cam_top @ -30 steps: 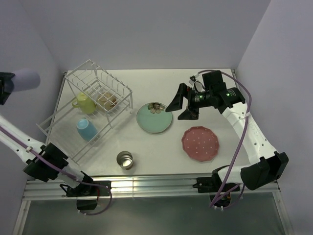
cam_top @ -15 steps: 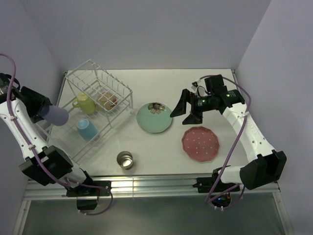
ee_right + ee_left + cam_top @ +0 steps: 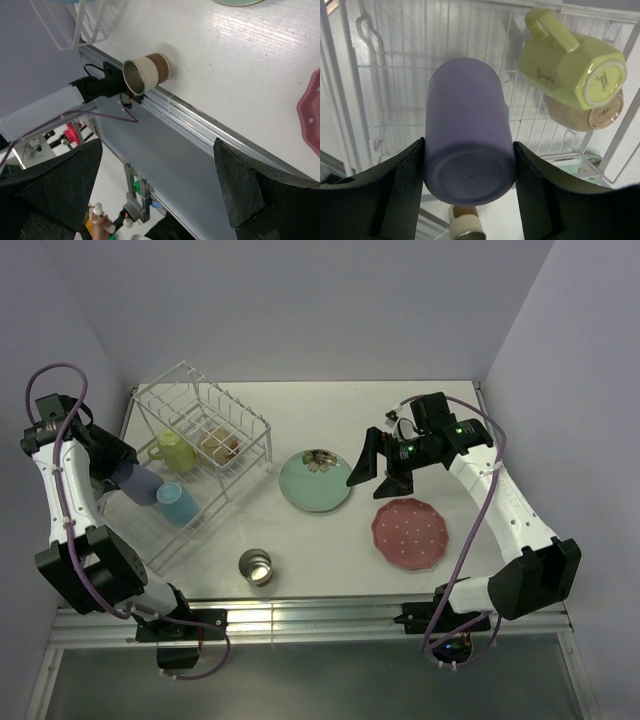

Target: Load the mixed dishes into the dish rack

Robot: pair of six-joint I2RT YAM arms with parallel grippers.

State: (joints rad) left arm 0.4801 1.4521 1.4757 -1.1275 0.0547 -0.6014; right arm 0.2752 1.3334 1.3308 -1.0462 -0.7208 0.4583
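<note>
My left gripper should lower about 4 cm and move about 4 cm outward before it lets go, since the lavender cup (image 3: 146,486) is still short of free wires beside the yellow mug. Opened now, it would let the cup fall against the light blue mug.
My left gripper (image 3: 128,476) is shut on the lavender cup (image 3: 146,486), which hangs over the left part of the white dish rack (image 3: 232,412). In the left wrist view the lavender cup (image 3: 467,145) fills the gap between both fingers, its base toward the camera. The yellow mug (image 3: 172,450), cream bowl (image 3: 218,447) and light blue mug (image 3: 177,503) sit in the rack. On the table lie the mint-green flower plate (image 3: 316,481), the pink dotted plate (image 3: 410,533) and the metal cup (image 3: 256,566). My right gripper (image 3: 378,468) hovers open and empty between the two plates.
The right wrist view looks past its wide-apart fingers (image 3: 60,185) at the metal cup (image 3: 145,74) near the table's front rail (image 3: 200,125). Purple walls close in the table on three sides. The rack's raised tier (image 3: 185,390) stands behind the lower tray.
My left arm has swung in from the far left and come down to the rack with the lavender cup. The right gripper has drifted slightly toward the plates.
</note>
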